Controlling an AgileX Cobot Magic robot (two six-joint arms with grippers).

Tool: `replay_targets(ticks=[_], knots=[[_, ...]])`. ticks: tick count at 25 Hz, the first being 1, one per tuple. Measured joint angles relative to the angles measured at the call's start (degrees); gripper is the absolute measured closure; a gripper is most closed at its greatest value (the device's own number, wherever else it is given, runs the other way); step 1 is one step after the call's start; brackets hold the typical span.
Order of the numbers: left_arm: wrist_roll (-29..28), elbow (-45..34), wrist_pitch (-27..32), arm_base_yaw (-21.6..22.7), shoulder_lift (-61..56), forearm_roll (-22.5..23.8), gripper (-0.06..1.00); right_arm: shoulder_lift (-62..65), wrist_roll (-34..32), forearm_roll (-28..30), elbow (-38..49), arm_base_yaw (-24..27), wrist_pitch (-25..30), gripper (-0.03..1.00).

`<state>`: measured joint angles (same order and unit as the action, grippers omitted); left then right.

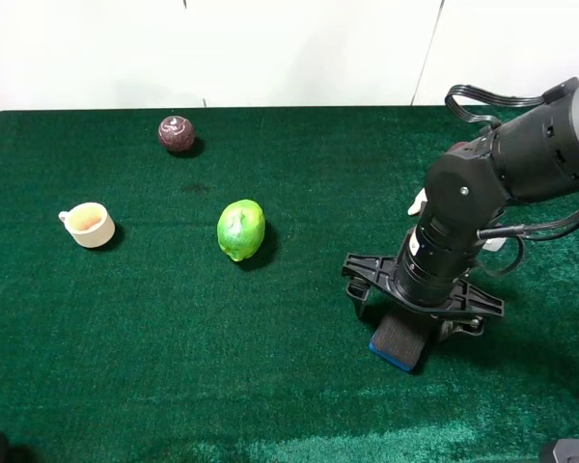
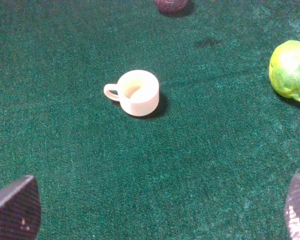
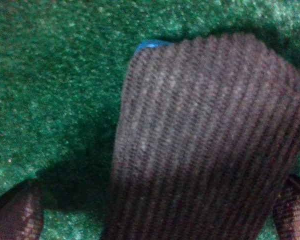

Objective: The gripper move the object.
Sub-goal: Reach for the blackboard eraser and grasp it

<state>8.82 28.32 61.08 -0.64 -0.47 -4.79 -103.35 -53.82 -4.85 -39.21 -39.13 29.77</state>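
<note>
The robot's right gripper should close on the felt block (image 1: 401, 338) (image 3: 200, 130) now. Its fingers reach down beside the block, near the green cloth, so they would hold the block.
The object, a dark grey felt block with a thin blue base (image 1: 398, 340), lies on the green cloth at the front right. My right gripper (image 1: 411, 313) stands straight over it, its fingers spread on the wide crossbar on either side of the block. In the right wrist view the block (image 3: 200, 130) fills the frame, with a blue corner showing. The right gripper (image 3: 155, 212) is open; one fingertip (image 3: 15, 212) stands clear of the block and the other is close beside it. My left gripper (image 2: 155, 215) is open and empty above the cloth, near the cup.
A cream cup (image 1: 88, 224) (image 2: 136, 93) stands at the left. A green lime (image 1: 240, 229) (image 2: 290, 70) lies mid-table. A dark purple ball (image 1: 177, 133) lies at the back. A white thing (image 1: 418, 203) is partly hidden behind the right arm.
</note>
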Motion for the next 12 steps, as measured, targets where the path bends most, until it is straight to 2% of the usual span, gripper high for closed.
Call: replay_targets(ticks=[10,12], knots=[[0.0,0.0,0.0,0.0,0.0,0.0,-0.05,-0.1,0.0,0.0,0.0,0.0,-0.8,0.28],[0.0,0.0,0.0,0.0,0.0,0.0,-0.05,-0.1,-0.3,0.0,0.0,0.0,-0.4,0.34]])
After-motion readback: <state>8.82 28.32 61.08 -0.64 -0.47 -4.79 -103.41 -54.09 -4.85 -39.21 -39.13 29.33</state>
